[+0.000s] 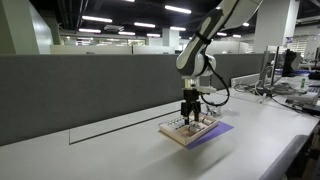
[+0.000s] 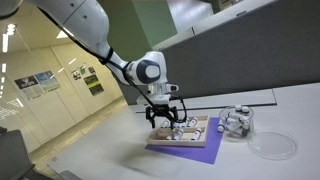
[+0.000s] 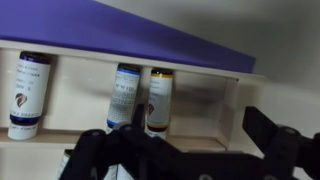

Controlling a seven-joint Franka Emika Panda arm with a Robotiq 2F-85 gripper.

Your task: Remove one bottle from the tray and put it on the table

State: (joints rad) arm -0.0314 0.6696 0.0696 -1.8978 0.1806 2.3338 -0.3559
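The amber bottle lies in the tray below my fingers and closing now would miss it, so my gripper lowers first, then closes on the bottle.
The beige tray (image 1: 196, 131) (image 2: 197, 131) lies on a purple sheet (image 1: 218, 133) (image 2: 186, 149) on the white table (image 1: 120, 150) (image 2: 270, 100). In the wrist view the tray (image 3: 70, 68) holds small bottles lying in compartments, among them a white-labelled one at the left (image 3: 25, 92), a blue-labelled one (image 3: 123, 93) and an amber one (image 3: 159, 98) side by side. My gripper (image 1: 190, 115) (image 2: 165, 122) (image 3: 190, 150) hangs just over the tray, open and empty. Its dark fingers straddle the amber bottle and an empty compartment (image 3: 205, 105).
A dark grey partition wall (image 1: 90, 90) runs behind the table. A clear container with small items (image 2: 238, 122) and a clear round lid (image 2: 272, 145) sit on the table beside the tray. Monitors and cables (image 1: 285, 85) stand at the far end.
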